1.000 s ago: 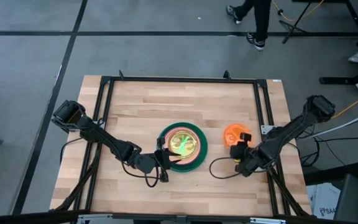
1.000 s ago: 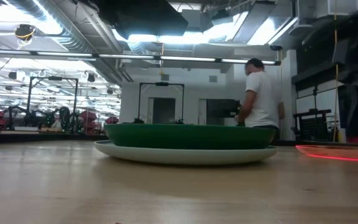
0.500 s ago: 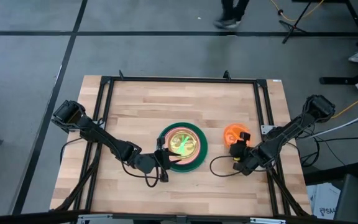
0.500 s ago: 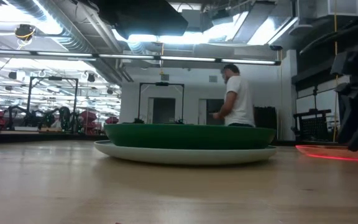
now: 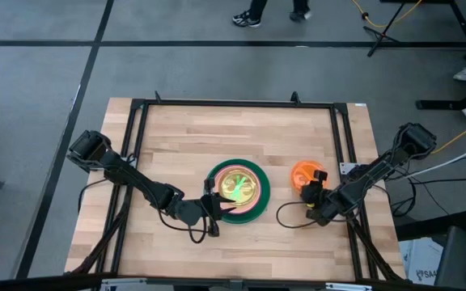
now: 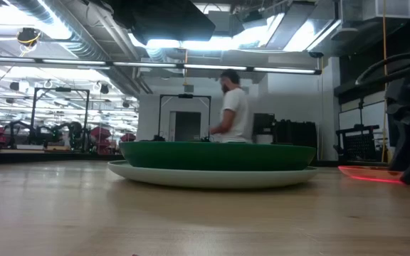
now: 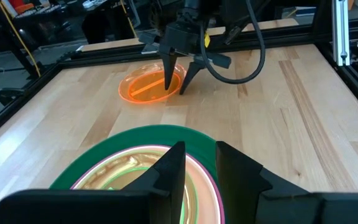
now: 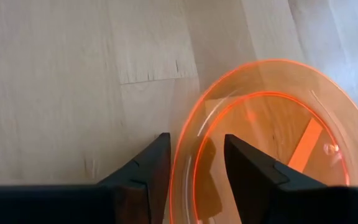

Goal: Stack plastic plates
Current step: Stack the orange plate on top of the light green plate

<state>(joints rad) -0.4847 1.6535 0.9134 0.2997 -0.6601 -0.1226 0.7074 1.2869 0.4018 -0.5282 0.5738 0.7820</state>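
Note:
My fingers are low by the table and straddle the orange plate's near rim (image 5: 300, 189) (image 8: 186, 158), so it is now time for my right gripper to close on the orange plate.
A stack of plates (image 5: 237, 190) sits mid-table: a pale large plate (image 6: 212, 178) at the bottom, a dark green one (image 7: 160, 132) on it, then magenta and small lime and yellowish ones inside. A lone translucent orange plate (image 5: 304, 174) lies flat to its right. My left gripper (image 5: 214, 204) hovers open over the stack's near-left rim (image 7: 199, 149). My right gripper (image 5: 308, 191) is open and points down at the orange plate's near rim (image 8: 194, 146). One finger (image 8: 148, 168) is outside the rim and one (image 8: 247, 168) is over the inside. My right gripper stands astride the orange plate's near rim (image 8: 182, 155) from above, one finger outside and one inside. The plate lies flat on the table. Whether the fingers touch it, I cannot tell.
A black frame rail (image 5: 233, 103) runs round the tabletop. A cable loop (image 5: 285, 217) hangs in the air from the right arm, and another (image 5: 196, 234) hangs from the left arm. Bare wood lies on the far half. A person (image 6: 233, 117) walks in the room beyond.
My right gripper has come down toward the orange plate's near rim; in the low view its fingers now reach almost to table level. The plates have not moved. The person behind the table has walked toward the left.

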